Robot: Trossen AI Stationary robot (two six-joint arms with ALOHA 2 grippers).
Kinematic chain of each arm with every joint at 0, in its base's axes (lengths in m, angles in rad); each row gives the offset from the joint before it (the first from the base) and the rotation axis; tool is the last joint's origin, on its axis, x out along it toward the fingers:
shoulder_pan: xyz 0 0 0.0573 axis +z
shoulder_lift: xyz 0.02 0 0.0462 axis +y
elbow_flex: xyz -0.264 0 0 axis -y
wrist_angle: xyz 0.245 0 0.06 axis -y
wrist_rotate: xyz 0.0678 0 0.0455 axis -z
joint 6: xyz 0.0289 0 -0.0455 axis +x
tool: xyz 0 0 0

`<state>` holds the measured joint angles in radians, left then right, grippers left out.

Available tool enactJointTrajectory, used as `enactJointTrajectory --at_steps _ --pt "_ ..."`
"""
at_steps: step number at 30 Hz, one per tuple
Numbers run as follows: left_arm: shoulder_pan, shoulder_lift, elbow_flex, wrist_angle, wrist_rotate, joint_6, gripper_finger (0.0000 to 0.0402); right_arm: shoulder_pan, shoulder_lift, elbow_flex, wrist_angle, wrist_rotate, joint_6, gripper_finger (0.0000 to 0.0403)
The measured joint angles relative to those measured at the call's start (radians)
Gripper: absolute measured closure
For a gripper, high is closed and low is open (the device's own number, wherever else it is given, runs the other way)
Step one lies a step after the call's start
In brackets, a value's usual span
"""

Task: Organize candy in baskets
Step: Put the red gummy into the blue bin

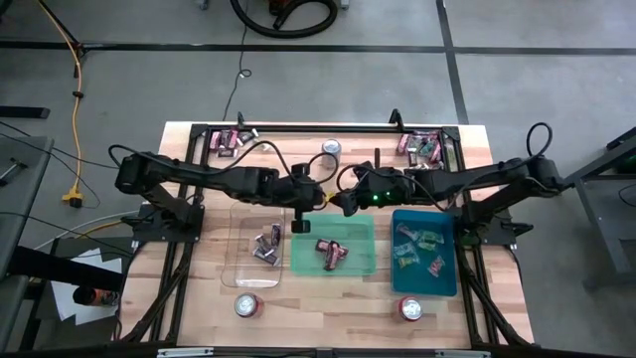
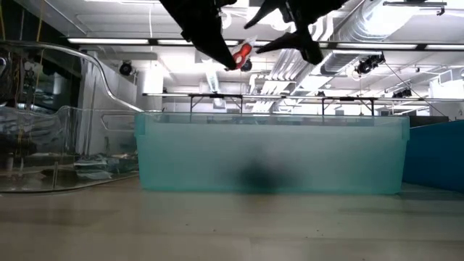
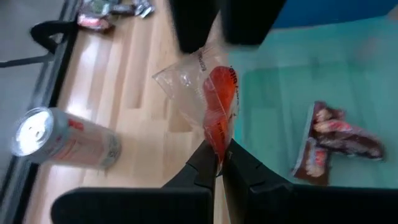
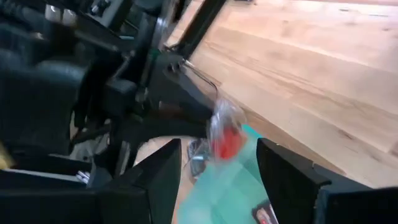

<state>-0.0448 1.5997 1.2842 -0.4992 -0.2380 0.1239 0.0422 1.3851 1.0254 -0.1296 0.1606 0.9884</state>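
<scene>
I will next use my right gripper to grab the wrapped sweet by its red middle [image 4: 230, 143], and then I will take the sweet to the teal-blue basket.
A red sweet in a clear wrapper [image 3: 219, 118] is held in the air by my left gripper [image 3: 217, 157], which is shut on it over the far edge of the green basket [image 1: 358, 261]. My right gripper [image 4: 217, 168] is open, facing it, with a finger on either side of the wrapper [image 4: 225, 134] and not touching. In the low view the sweet [image 2: 241, 52] hangs between both grippers. The clear basket [image 1: 238, 268] holds dark and silver candy, the green one maroon candy [image 1: 332, 252], the teal-blue basket [image 1: 447, 283] green and pink candy. My left gripper pinches the clear wrapper between its two fingertips at the end nearest the red sweet [image 3: 217, 144]. The rest of the wrapper sticks out ahead of the fingers toward the right gripper. The sweet is lifted clear, above the green basket's far edge.
Three drink cans stand on the table: one at the far side [image 1: 331, 148], two near the front edge [image 1: 246, 305] [image 1: 409, 309]. Loose candy lies in piles at the far left [image 1: 227, 142] and far right [image 1: 422, 145] corners, inside the black frame [image 1: 318, 127].
</scene>
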Motion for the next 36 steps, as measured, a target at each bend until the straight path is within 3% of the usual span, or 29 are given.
enactJointTrajectory --at_steps 4,15,19,23,26,31,36 --pt "0.0 0.012 0.0 0.012 0.045 0.0 0.0401 -0.002 0.027 0.0 0.019 -0.001 -0.001 0.0198" --pt "0.0 0.024 0.0 0.036 0.044 0.021 0.0401 -0.002 0.057 0.0 0.042 -0.023 0.006 0.0207" --pt "0.004 0.024 0.0 0.052 0.04 0.03 0.0401 -0.002 0.057 0.0 0.037 -0.044 0.003 0.0242" --pt "0.005 0.024 -0.001 0.052 0.037 0.065 0.0394 -0.002 0.055 0.0 0.008 -0.064 0.003 0.0324" --pt "0.004 0.021 -0.001 0.056 0.038 0.08 0.0375 -0.003 0.047 0.0 -0.005 -0.065 0.005 0.0386" --pt "0.005 0.014 0.001 0.054 0.037 0.064 0.0325 -0.005 0.014 0.0 -0.038 -0.066 -0.015 0.0387" --pt "0.028 -0.043 0.001 -0.044 0.012 0.061 0.0262 -0.027 -0.093 0.0 -0.219 -0.042 -0.032 0.0394"
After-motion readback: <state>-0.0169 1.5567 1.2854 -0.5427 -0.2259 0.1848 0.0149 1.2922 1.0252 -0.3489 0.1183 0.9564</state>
